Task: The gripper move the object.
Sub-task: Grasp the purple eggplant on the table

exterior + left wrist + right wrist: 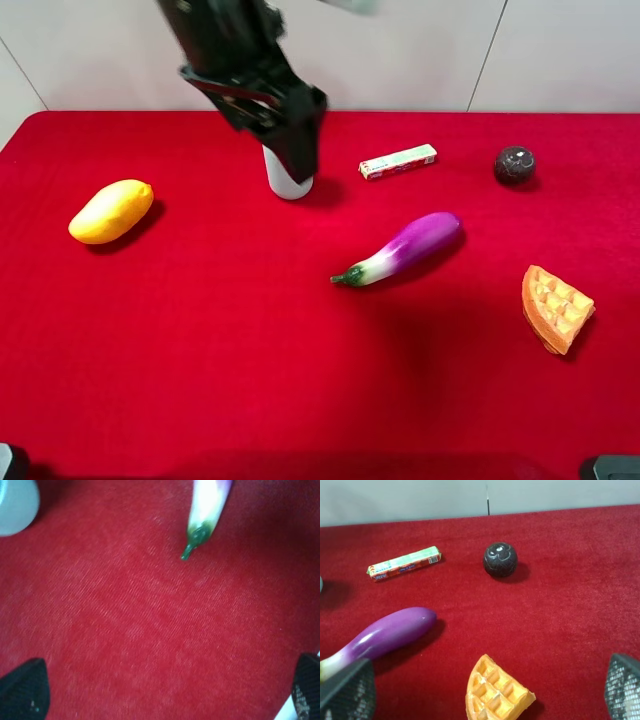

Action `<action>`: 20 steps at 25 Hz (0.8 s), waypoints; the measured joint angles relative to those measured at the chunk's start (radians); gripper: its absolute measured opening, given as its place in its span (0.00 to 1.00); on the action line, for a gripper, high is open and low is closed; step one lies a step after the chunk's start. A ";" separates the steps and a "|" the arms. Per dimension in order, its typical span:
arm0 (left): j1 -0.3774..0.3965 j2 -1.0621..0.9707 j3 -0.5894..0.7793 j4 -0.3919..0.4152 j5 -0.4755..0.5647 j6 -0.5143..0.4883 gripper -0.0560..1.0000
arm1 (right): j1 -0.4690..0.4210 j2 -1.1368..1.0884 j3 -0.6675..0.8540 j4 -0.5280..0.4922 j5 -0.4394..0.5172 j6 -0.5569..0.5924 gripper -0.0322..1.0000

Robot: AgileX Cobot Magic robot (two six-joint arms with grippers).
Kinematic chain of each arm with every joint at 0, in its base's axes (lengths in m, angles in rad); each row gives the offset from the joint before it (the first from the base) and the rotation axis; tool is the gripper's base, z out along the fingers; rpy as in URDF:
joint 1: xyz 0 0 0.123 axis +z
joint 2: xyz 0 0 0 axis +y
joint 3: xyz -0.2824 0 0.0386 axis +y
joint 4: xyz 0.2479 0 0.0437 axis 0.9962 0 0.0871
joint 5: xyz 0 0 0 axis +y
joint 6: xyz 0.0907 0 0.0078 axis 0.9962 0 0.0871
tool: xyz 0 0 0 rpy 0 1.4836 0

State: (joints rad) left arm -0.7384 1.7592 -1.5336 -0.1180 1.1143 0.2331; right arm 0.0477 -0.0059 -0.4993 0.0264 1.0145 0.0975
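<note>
I will grab the eggplant next with my left gripper by its plump purple body (425,238) to move it.
The eggplant (405,247), glossy purple fading to white at a green stem, lies on the red cloth right of centre, stem toward the front left. My left gripper (297,155) hangs above the back of the table, left of and behind the eggplant, not touching it. In the left wrist view the left gripper (165,692) is open and empty, with the eggplant's stem end (204,517) ahead of the fingertips (24,691). In the right wrist view the right gripper (485,692) is open and empty, with the eggplant (387,634) beside its one fingertip (347,692).
A yellow mango (110,211) lies at the left. A white cylinder (288,180) stands under the left gripper. A gum pack (398,161) and a dark ball (514,164) lie at the back right. A waffle piece (555,308) lies at the right.
</note>
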 joint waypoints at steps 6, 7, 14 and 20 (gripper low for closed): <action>-0.082 0.134 -0.084 0.004 -0.001 0.000 0.96 | 0.000 0.000 0.000 0.000 0.000 0.000 0.70; -0.092 0.153 -0.095 0.004 -0.001 0.000 0.96 | 0.000 0.000 0.000 0.000 0.000 0.000 0.70; -0.145 0.290 -0.162 0.013 -0.010 0.000 0.96 | 0.000 0.000 0.000 0.000 0.000 0.000 0.70; -0.175 0.396 -0.240 0.050 -0.058 0.000 0.96 | 0.000 0.000 0.000 0.000 0.000 0.000 0.70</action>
State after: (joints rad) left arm -0.9134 2.1551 -1.7731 -0.0678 1.0566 0.2331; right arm 0.0477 -0.0059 -0.4993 0.0264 1.0145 0.0975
